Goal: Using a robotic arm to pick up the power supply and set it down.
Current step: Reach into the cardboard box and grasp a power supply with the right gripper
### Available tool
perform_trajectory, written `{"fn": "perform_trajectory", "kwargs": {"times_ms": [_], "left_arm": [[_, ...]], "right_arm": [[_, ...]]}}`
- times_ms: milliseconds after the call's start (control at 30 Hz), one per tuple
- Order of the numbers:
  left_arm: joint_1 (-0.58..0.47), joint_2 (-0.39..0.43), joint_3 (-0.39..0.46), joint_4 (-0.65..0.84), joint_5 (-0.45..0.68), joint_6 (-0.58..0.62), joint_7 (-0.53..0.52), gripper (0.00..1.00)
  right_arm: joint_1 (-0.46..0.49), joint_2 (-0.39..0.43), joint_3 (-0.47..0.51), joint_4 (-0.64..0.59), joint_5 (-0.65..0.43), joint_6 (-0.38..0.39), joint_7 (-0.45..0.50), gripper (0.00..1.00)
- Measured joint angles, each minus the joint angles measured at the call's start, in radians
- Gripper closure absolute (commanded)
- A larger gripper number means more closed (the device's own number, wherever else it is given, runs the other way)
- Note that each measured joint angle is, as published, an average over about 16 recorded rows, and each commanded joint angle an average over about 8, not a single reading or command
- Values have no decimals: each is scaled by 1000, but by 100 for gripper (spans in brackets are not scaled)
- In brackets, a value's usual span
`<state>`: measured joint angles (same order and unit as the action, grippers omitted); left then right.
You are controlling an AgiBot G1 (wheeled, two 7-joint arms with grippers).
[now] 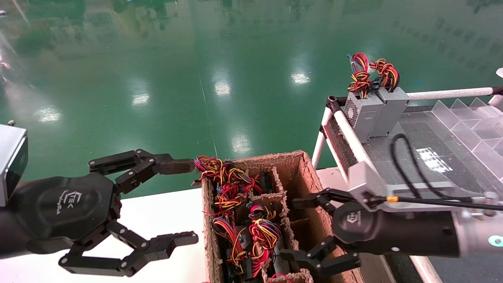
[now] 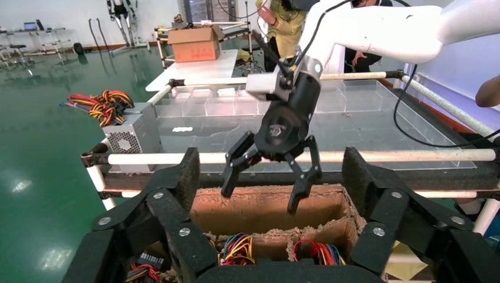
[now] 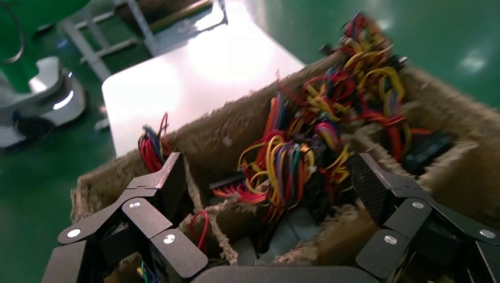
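Observation:
I should grab the power supply by its tied wire bundle with my right gripper next. Then I can carry it to the rack.
Several power supplies stand in a divided cardboard box, showing mostly their red, yellow and black wire bundles. My right gripper hovers open over the box's right side with nothing between its fingers. In the right wrist view the right gripper is above a wire bundle, with the grey body of a power supply beneath it. My left gripper is open and empty just left of the box, its upper fingertip close to a wire bundle. Two more power supplies stand on the rack at the right.
A rack of white tubes with a dark deck borders the box on the right and carries clear plastic dividers. A white table lies to the left of the box. Green floor stretches beyond. The left wrist view shows the right gripper over the box's empty far cell.

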<state>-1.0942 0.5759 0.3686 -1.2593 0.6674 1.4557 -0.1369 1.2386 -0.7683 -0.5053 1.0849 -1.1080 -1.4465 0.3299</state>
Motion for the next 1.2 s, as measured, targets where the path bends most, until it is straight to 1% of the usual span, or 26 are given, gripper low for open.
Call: {"fn": "perform_trajectory", "kwargs": {"times_ms": [233,500,800,1200], "left_arm": [[0,0,0,0,0,0,0,0],[0,0,0,0,0,0,0,0],[0,0,0,0,0,0,0,0],[0,0,0,0,0,0,0,0]], "right_arm": [[34,-60,-40,-64,-56,-9,-16,100],[30,-98,-57,-90,-91,16,-45,100],[7,-111,-60,-78,-110,57,-66,100],[-22,-106,-58,-39,-127,105,-64,100]]}}
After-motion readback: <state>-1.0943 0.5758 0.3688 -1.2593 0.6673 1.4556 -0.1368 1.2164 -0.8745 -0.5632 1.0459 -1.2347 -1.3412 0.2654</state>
